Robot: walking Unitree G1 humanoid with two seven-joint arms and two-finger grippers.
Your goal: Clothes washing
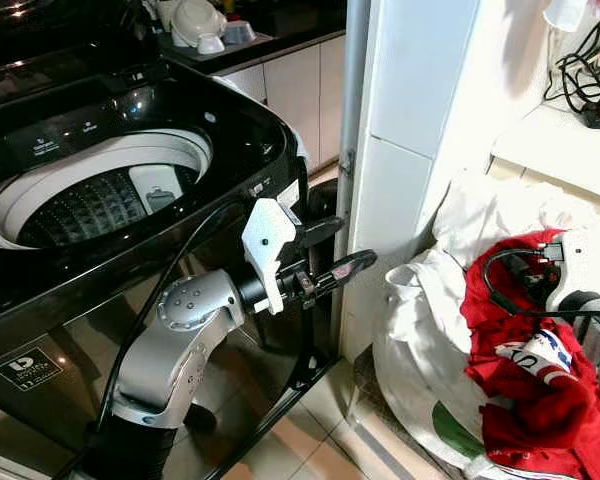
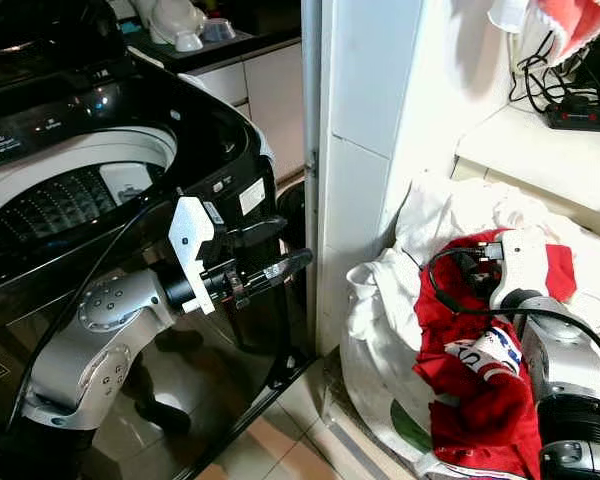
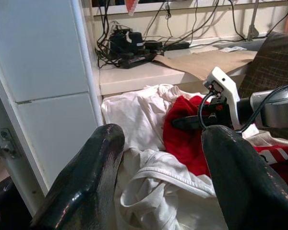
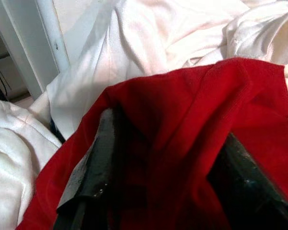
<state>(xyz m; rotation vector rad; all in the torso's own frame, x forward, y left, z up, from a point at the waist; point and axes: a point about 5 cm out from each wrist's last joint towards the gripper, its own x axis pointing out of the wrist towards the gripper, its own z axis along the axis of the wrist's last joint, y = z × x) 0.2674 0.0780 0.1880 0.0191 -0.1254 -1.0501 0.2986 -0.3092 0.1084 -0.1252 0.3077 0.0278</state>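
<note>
I will grab the red garment (image 1: 540, 400) next with my right gripper, by the raised fold at its top edge (image 1: 525, 262). The rest of the garment lies loose over the white clothes.
A black top-loading washing machine (image 1: 230, 120) stands on the left with its lid up and its drum (image 1: 90, 205) exposed. My left gripper (image 1: 357, 240) hovers open and empty beside the washer's front right corner, pointing toward the laundry. A red garment (image 1: 540, 400) with a white printed patch lies on a heap of white clothes (image 1: 420, 310) at the lower right. My right gripper (image 1: 515, 268) is pushed into the red garment's top edge. In the right wrist view its fingers (image 4: 98, 158) stand apart, open, with red cloth (image 4: 182, 120) draped between them.
A white tiled pillar (image 1: 410, 100) separates the washer from the laundry heap. Behind the heap, a low white shelf (image 1: 560, 140) carries a power strip and tangled cables (image 1: 585, 80). A counter with bowls (image 1: 210, 30) sits beyond the washer. Tiled floor (image 1: 300, 440) shows between.
</note>
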